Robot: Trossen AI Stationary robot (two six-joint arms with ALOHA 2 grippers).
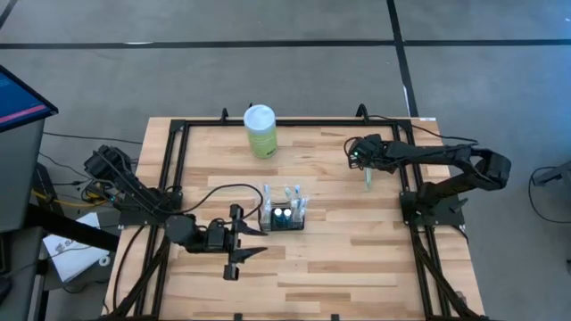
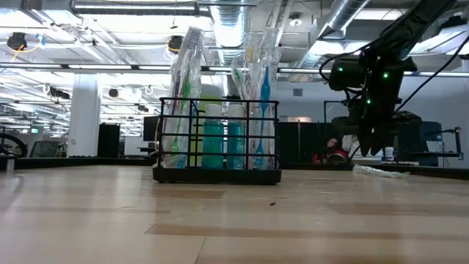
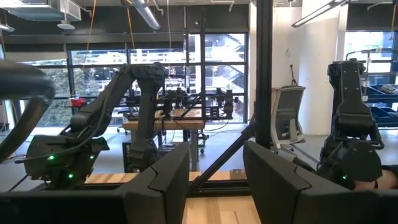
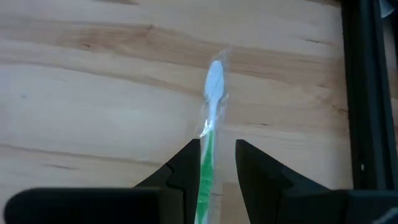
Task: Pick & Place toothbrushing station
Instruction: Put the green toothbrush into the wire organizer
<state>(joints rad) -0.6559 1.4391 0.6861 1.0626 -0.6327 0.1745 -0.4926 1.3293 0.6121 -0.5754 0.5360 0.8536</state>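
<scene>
I should next grab the toothbrush by its green handle (image 1: 368,181) with my right gripper, so that it can then hold the toothbrush out to my left gripper.
The toothbrushing station (image 1: 284,217) is a small black wire caddy near the table's middle, holding several wrapped toothbrushes upright (image 2: 217,143). A green-handled toothbrush with a white head, in clear wrap (image 4: 213,93), lies flat on the wood at the far right (image 1: 368,181). My right gripper (image 4: 217,168) points steeply down over it, open, one finger on either side of the handle. In the low view its tips (image 2: 370,150) stand a little above the table. My left gripper (image 1: 254,242) hovers open just left of the caddy, nothing between its fingers (image 3: 217,186).
A pale green bottle with a white cap (image 1: 260,129) stands at the far edge, left of centre. Black frame rails run along the table's left (image 1: 174,169) and right (image 4: 364,93) sides; the right rail is close beside the lying toothbrush. Bare wood lies in front of the caddy.
</scene>
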